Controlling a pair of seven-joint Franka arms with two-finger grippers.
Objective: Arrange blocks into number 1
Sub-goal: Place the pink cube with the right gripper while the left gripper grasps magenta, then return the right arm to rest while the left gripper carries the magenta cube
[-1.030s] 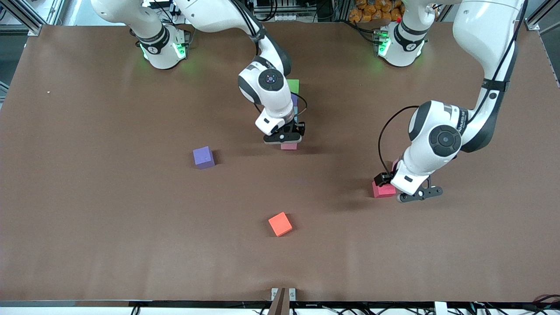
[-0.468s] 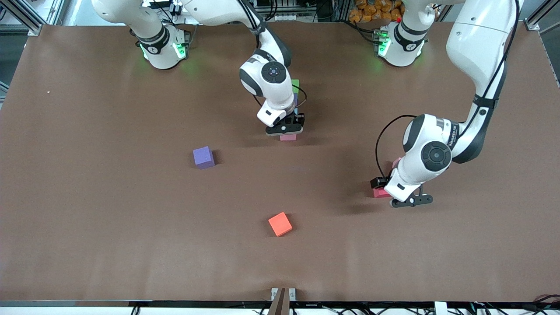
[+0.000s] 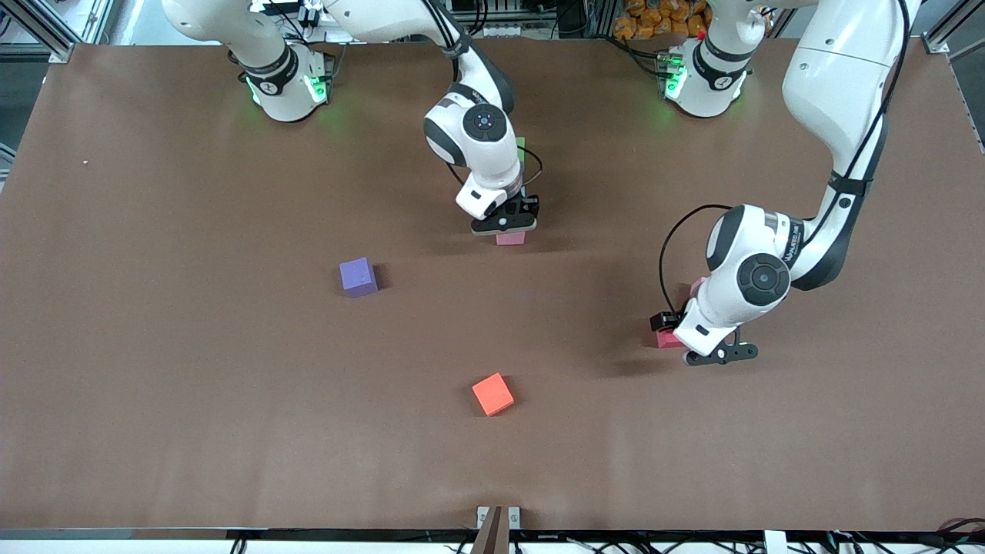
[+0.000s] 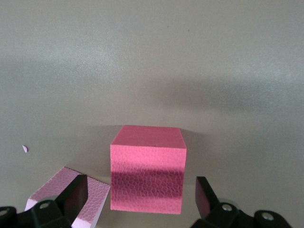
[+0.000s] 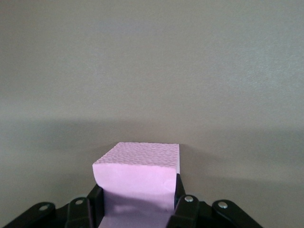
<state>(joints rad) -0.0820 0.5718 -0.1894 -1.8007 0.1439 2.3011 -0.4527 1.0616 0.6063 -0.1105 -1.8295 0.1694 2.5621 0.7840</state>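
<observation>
Next, my left gripper grabs the magenta block [image 3: 663,339] by two opposite sides to build the number 1.
My right gripper [image 3: 508,226] is shut on a pale pink block [image 3: 510,238] [image 5: 137,175], held low at the middle of the table. Just past it a sliver of the green block [image 3: 521,146] shows; the arm hides the rest of that row. My left gripper [image 3: 685,338] [image 4: 141,202] is open and down around the magenta block [image 3: 663,339] [image 4: 147,168], one finger on each side with gaps. A second pale pink block [image 3: 696,286] [image 4: 66,190] lies beside one finger. The purple block [image 3: 358,276] and the orange block [image 3: 492,394] lie loose on the table.
The brown table [image 3: 192,385] holds only the blocks. Both arm bases [image 3: 288,81] [image 3: 704,77] stand along its edge farthest from the front camera. A small metal bracket [image 3: 498,517] sits at the nearest edge.
My right gripper carried the pink block a little toward the green block's row. My left gripper came down lower around the magenta block.
</observation>
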